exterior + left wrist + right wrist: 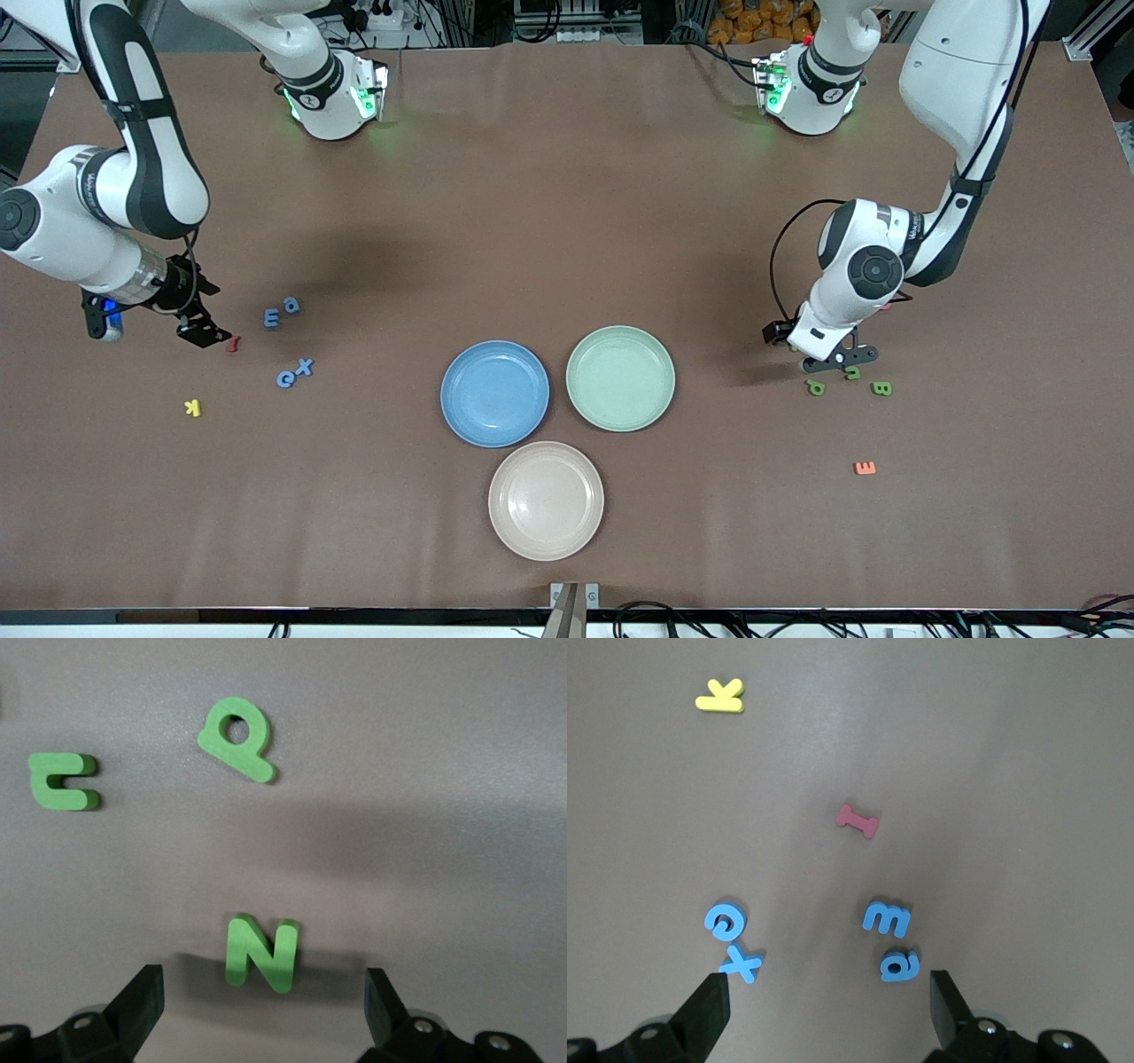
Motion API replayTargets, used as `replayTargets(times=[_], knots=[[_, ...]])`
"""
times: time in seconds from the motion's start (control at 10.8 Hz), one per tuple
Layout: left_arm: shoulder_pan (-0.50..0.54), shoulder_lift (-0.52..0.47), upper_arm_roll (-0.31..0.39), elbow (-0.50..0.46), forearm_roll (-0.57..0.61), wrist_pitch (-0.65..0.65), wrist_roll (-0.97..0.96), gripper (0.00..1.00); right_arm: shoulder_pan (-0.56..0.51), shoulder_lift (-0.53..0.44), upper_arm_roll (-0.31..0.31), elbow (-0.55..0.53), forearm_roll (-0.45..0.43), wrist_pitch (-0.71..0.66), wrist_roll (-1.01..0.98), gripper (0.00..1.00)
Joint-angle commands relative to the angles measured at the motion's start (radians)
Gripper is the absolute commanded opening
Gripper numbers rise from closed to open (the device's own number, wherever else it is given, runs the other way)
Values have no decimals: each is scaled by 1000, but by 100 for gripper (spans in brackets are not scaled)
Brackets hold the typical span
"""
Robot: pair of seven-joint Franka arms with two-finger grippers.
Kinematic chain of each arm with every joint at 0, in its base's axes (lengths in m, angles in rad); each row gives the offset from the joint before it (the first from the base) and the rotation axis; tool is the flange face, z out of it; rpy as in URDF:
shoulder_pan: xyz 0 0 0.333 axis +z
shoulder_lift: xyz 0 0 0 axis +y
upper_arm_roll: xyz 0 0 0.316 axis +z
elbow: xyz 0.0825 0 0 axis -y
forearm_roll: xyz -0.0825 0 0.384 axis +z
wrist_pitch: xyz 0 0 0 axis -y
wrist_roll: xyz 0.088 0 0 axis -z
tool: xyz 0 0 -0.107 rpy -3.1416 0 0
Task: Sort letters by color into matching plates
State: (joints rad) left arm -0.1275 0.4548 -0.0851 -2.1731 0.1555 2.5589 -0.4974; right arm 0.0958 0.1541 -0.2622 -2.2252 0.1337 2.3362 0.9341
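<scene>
My left gripper should close now, because its fingers are beside the green "N" at the tabletop in the left wrist view. Closing now would hold the letter.
The blue plate [494, 392] and the mint green plate [620, 377] sit side by side mid-table, both empty. Blue letters lie toward the right arm's end: an "m [271, 317]", an "a [291, 306]", an "X [305, 366]" and a round one [285, 379]. My right gripper [202, 332] hangs open beside them; in its wrist view the "X" [741, 964] and the "a" [899, 966] lie just ahead of its fingertips [830, 997]. Green letters lie toward the left arm's end: a "P" [814, 386], a "B" [881, 387] and a curved one [852, 373]. My left gripper [840, 359] is open low over a green "N" [260, 952].
A cream plate [546, 501] sits nearer the front camera than the two coloured plates. A red letter [233, 343] and a yellow "K" [192, 407] lie by the blue letters. An orange letter [865, 467] lies nearer the camera than the green ones.
</scene>
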Motion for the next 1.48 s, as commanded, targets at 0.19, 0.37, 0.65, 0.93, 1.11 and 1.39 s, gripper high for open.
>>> replayTargets(times=[0.19, 0.37, 0.65, 0.93, 1.11, 1.39], knots=[[19, 16, -5, 12, 27, 20, 16, 1, -13, 18, 8, -13, 14, 18, 210, 100], [16, 16, -7, 12, 19, 27, 8, 0, -13, 36, 8, -16, 14, 32, 273, 100], [6, 15, -5, 15, 15, 29, -1, 0, -2, 42, 9, -74, 14, 141, 362, 100], [5, -1, -19, 67, -4, 29, -70, 0, 5, 65, 9, -134, 12, 254, 371, 100], [0, 1, -48, 113, -5, 29, -146, 0, 12, 74, 9, -151, 12, 281, 370, 100], [-1, 4, -122, 185, -5, 27, -297, 0, 12, 82, 11, -210, 12, 381, 359, 100]])
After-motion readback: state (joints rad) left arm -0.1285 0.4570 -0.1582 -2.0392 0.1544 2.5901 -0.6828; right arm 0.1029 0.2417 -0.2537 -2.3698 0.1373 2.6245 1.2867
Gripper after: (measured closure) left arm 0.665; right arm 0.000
